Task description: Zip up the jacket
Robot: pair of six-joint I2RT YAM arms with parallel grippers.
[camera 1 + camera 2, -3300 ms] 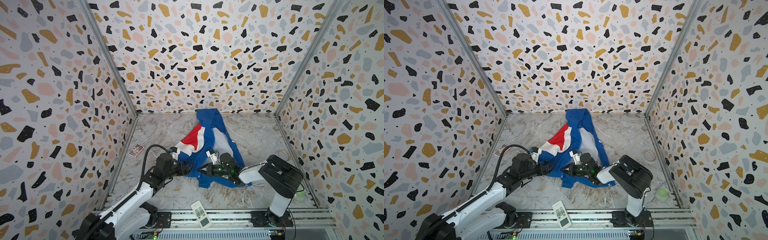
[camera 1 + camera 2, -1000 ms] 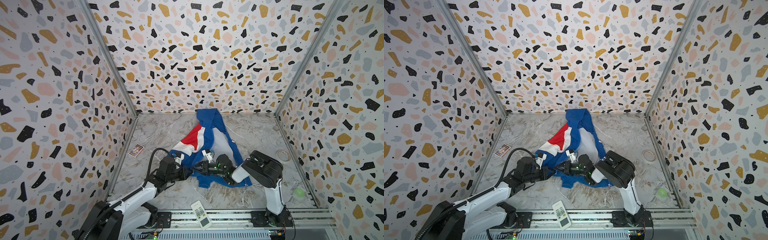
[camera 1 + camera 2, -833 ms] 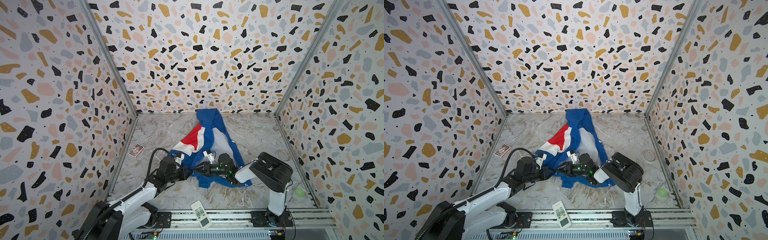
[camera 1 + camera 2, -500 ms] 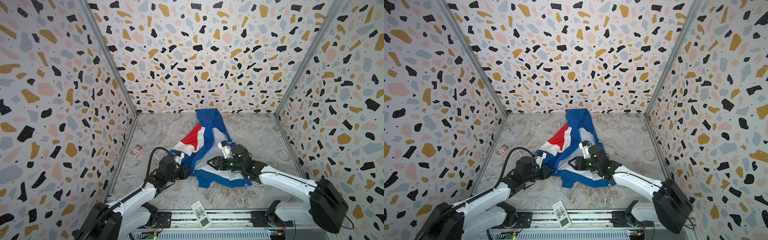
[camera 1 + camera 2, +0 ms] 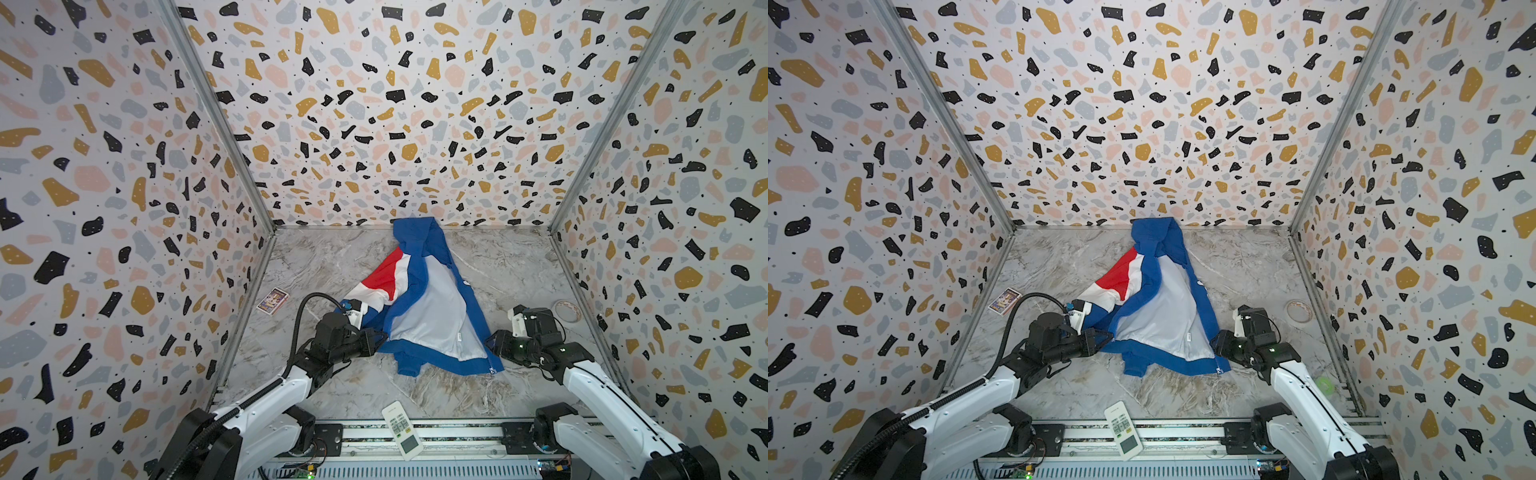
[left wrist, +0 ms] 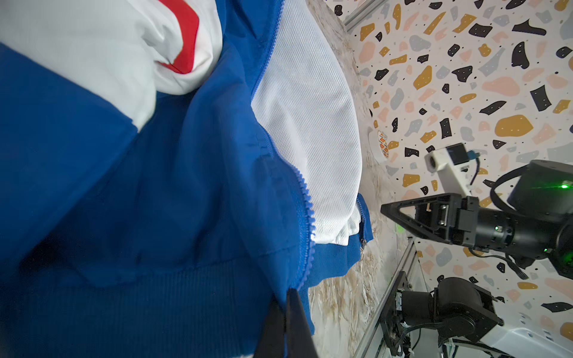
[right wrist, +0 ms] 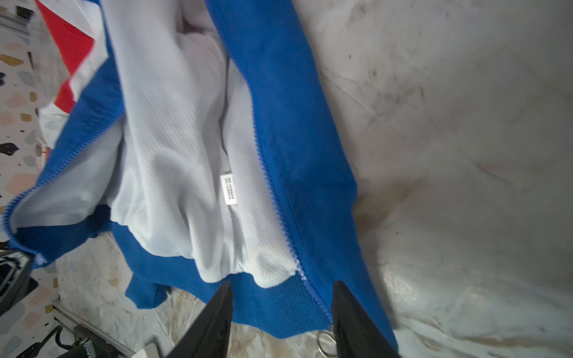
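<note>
My right gripper grabs the jacket's blue hem corner (image 5: 490,365) beside the ring pull (image 5: 493,370) next, so the zipper end stays free to join.
The jacket (image 5: 432,307) (image 5: 1163,307) lies spread open on the marble floor, blue with red and white bands and its white mesh lining up. My left gripper (image 5: 380,336) (image 5: 1106,334) is shut on the hem end of the jacket's left zipper edge (image 6: 305,235), the fingertips (image 6: 291,297) pinching blue fabric. My right gripper (image 5: 490,345) (image 5: 1214,343) stands open just right of the jacket's right front corner. In the right wrist view the ribbed hem (image 7: 279,297) shows between the two fingers, and the zipper's ring pull (image 7: 325,342) lies beside one finger.
A white remote (image 5: 402,430) lies by the front rail (image 5: 457,432). A small card box (image 5: 272,301) sits near the left wall, a tape roll (image 5: 567,311) near the right wall, and a green ball (image 5: 1324,383) by the right edge.
My right gripper has let go, opened and swung from above the jacket's middle out to its right corner. The right front panel now lies spread open. The left gripper stays shut.
</note>
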